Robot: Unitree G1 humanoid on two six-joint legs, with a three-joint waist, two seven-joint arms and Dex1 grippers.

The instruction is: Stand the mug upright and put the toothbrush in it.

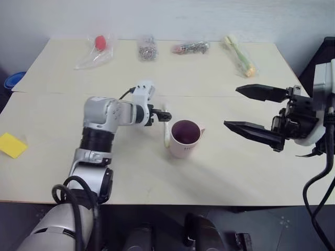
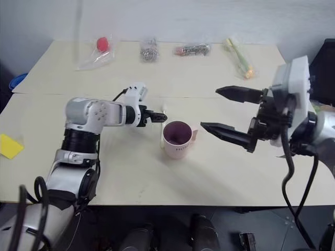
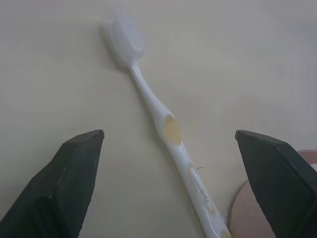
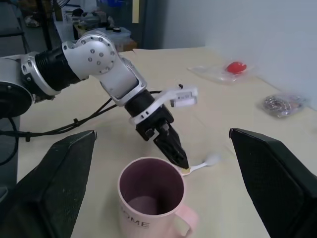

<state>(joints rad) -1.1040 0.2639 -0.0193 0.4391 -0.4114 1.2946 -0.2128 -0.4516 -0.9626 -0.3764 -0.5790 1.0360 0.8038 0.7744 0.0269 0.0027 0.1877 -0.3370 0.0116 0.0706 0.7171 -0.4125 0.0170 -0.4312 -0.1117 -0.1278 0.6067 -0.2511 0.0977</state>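
Observation:
My left gripper's fingers are still above the toothbrush handle [image 1: 167,137] and closing now would miss it, so it is too early to close. The gripper should lower about 2 cm next.
The pale pink mug [image 1: 184,138] stands upright in the middle of the table, its dark maroon inside facing up and its handle turned to the right. The toothbrush [image 3: 163,124], white with pale yellow patches, lies flat on the table right beside the mug's left side [image 1: 166,132]. My left gripper [image 1: 163,116] is open, pointing down over the toothbrush, whose handle lies between the two fingers [image 3: 74,168] in the left wrist view. My right gripper [image 1: 231,107] is open and empty, raised to the right of the mug and pointing toward it.
Along the table's far edge lie clear bags: one with a red item [image 1: 97,47], two with metal pieces [image 1: 148,48] [image 1: 191,48], one with a yellow-green item [image 1: 239,55]. A yellow pad [image 1: 11,145] lies at the left edge.

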